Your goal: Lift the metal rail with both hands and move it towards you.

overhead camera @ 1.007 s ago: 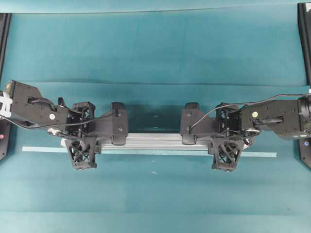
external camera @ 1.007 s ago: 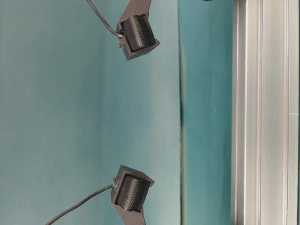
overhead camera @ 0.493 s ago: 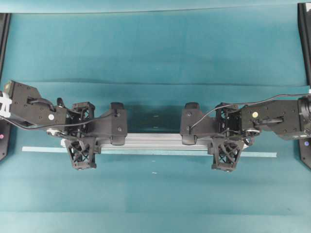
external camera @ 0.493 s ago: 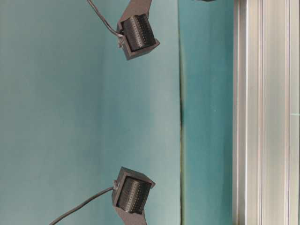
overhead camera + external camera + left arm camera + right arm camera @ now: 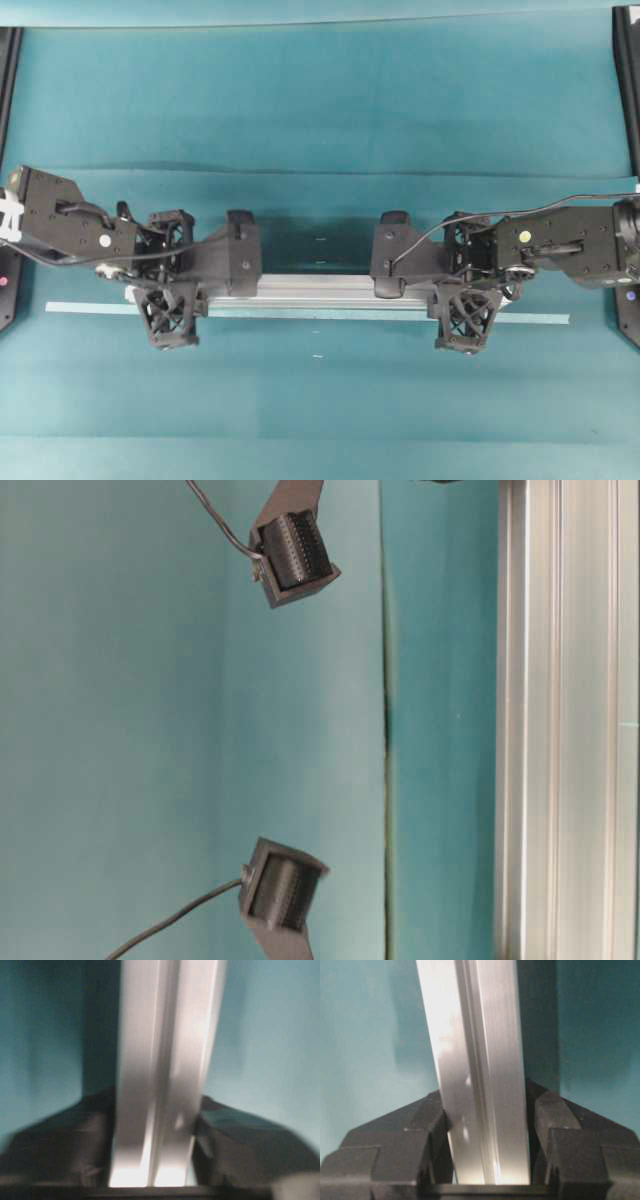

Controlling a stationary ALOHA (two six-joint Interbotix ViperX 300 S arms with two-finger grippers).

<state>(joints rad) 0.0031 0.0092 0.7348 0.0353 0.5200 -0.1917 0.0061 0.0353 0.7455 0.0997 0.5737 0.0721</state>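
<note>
The metal rail (image 5: 320,290) rests low along the piece of pale-green tape and would lie flat, so it is now time to open my right gripper.
The metal rail (image 5: 320,290) lies crosswise over the teal table, a long silver grooved bar, also seen in the table-level view (image 5: 560,720). My left gripper (image 5: 168,277) straddles its left end with one lattice finger on each side. The left wrist view is blurred: the rail (image 5: 165,1060) runs between the dark fingers (image 5: 60,1155) of the left gripper (image 5: 157,1100), and I cannot make out contact. My right gripper (image 5: 467,280) is shut on the rail's right end. In the right wrist view both fingers of the right gripper (image 5: 485,1092) press the rail (image 5: 475,1060).
A thin pale-green tape strip (image 5: 85,308) runs along the table just in front of the rail and sticks out past both ends. Black frame posts (image 5: 627,80) stand at the table's far corners. Two wrist camera housings (image 5: 293,565) hang above a fold in the teal cloth (image 5: 387,720).
The left arm has shifted slightly; its camera housing and the left wrist view are now blurred by motion. The rail and the right arm have not visibly moved.
</note>
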